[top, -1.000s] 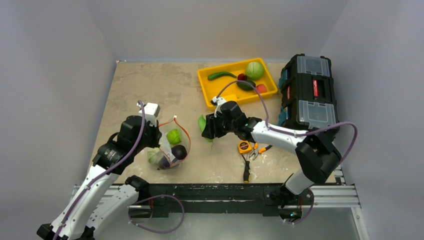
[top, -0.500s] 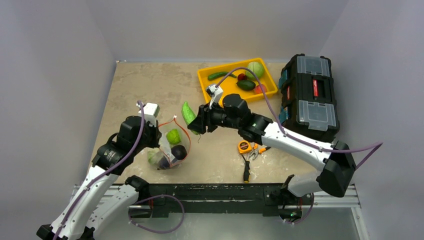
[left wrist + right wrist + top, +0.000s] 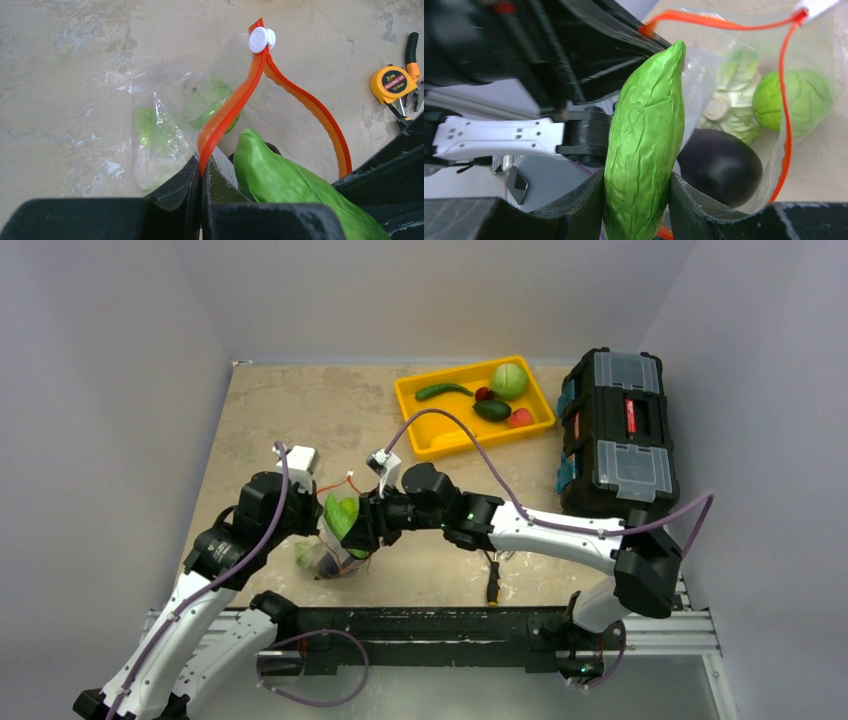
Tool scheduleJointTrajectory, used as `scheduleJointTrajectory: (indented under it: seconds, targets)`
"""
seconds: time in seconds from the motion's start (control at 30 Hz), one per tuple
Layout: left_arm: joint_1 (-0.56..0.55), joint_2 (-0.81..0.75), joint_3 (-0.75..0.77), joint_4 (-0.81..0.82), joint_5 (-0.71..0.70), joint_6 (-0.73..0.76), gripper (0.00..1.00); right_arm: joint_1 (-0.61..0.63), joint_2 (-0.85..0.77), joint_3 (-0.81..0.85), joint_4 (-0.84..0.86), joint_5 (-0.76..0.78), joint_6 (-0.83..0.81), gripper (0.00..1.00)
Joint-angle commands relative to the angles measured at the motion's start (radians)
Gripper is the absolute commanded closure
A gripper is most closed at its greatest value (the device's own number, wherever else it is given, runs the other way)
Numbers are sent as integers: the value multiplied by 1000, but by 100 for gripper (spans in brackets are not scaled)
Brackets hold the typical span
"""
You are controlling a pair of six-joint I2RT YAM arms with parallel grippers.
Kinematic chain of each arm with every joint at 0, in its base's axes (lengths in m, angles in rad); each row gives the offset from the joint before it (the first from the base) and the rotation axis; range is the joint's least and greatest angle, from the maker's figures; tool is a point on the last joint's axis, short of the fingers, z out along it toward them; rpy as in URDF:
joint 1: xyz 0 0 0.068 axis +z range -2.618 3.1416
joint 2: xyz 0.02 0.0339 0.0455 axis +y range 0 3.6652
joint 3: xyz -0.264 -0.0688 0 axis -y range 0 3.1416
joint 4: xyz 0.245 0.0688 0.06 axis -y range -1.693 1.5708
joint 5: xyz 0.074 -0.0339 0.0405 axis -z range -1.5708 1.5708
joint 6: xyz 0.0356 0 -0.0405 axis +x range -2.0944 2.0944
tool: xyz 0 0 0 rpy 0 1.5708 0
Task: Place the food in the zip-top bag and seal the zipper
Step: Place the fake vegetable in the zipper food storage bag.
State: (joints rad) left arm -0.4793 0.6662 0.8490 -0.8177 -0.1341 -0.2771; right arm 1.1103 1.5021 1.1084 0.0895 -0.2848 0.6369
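The green vegetable should go farther in, about 6 cm outward and about 3 cm down, before my right gripper opens. Only its tip reaches the bag's opening, so if let go now it could end up across that opening.
The clear zip-top bag (image 3: 322, 550) lies open near the left arm, its orange-red zipper (image 3: 230, 107) looped up with a white slider tab (image 3: 259, 39). My left gripper (image 3: 201, 172) is shut on the zipper strip's near edge. My right gripper (image 3: 636, 197) is shut on a long wrinkled green vegetable (image 3: 646, 135), whose tip is at the bag's mouth (image 3: 340, 516). Inside the bag are a dark purple eggplant (image 3: 720, 166), a round green piece (image 3: 794, 102) and a pale cabbage-like piece (image 3: 731, 107).
A yellow tray (image 3: 430, 435) at the back holds a green cabbage (image 3: 509, 380), a green pepper, a dark avocado and red pieces. A black toolbox (image 3: 615, 430) stands at the right. An orange tape measure (image 3: 392, 84) and pliers (image 3: 492, 582) lie right of the bag.
My right arm has swung left across the table with the green vegetable, from beside the tape measure to the bag's mouth. My left gripper has kept its hold on the zipper.
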Motion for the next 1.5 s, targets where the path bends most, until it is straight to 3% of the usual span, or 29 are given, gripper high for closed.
scheduleJointTrajectory:
  seconds: [0.0,0.2,0.47,0.67,0.9,1.2,1.47]
  targets:
    - [-3,-15,38,17,5,-10,100,11,15,57,-25,97,56,100]
    - [-2,-17,37,20,8,-11,100,11,38,114,-120,236,110,100]
    - [-3,-48,33,27,14,-11,100,11,98,131,-56,275,184,97]
    - [-2,-77,25,39,34,-8,100,11,123,151,-46,358,175,80]
    - [-3,-87,25,48,60,-2,100,11,206,216,-54,316,171,66]
    - [-3,-122,19,57,58,-2,100,13,221,215,-49,301,146,40]
    - [-3,-128,19,57,50,-1,100,13,195,197,-35,299,120,33]
